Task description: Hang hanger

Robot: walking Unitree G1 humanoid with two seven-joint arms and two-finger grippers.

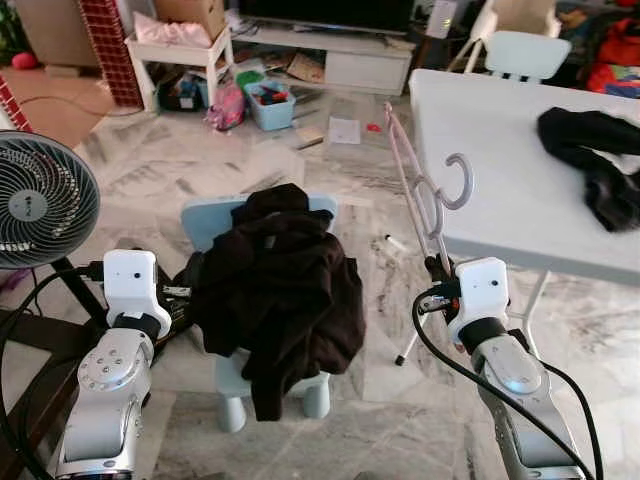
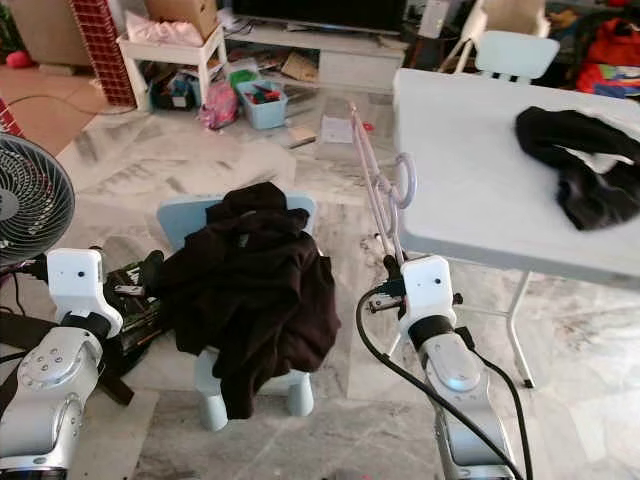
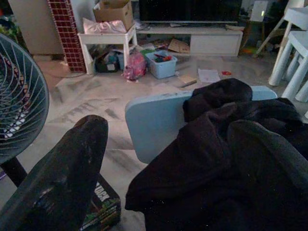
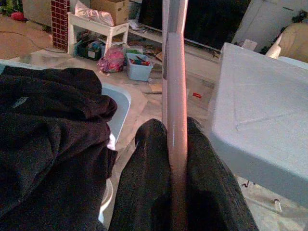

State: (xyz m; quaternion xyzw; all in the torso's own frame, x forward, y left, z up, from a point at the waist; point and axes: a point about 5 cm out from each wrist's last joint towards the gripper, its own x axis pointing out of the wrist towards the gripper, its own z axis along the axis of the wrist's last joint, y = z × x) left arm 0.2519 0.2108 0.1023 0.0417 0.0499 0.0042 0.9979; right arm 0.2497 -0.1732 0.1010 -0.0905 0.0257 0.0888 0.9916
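My left gripper grabs the raised fold at its side [image 1: 205, 275] next, since the garment [image 1: 285, 290] lies heaped and slack over the chair.
A pale pink hanger [image 1: 425, 200] stands upright in front of the white table, its hook [image 1: 457, 182] curling toward the table edge. My right gripper [image 1: 437, 268] is shut on its lower bar; in the right wrist view the bar [image 4: 175, 96] runs between the two fingers [image 4: 144, 163]. A dark brown garment [image 1: 285, 290] is heaped over a small pale blue chair [image 1: 205, 215]. My left gripper [image 3: 171, 130] is open at the garment's left side. One finger [image 3: 67, 178] is beside the cloth and the other [image 3: 269, 159] is against it.
A white folding table [image 1: 500, 150] stands at the right with a black garment [image 1: 595, 150] on it. A floor fan [image 1: 40, 200] is at my left, and a dark box [image 2: 135, 305] lies by its base. Bins, a low shelf and a TV stand crowd the back.
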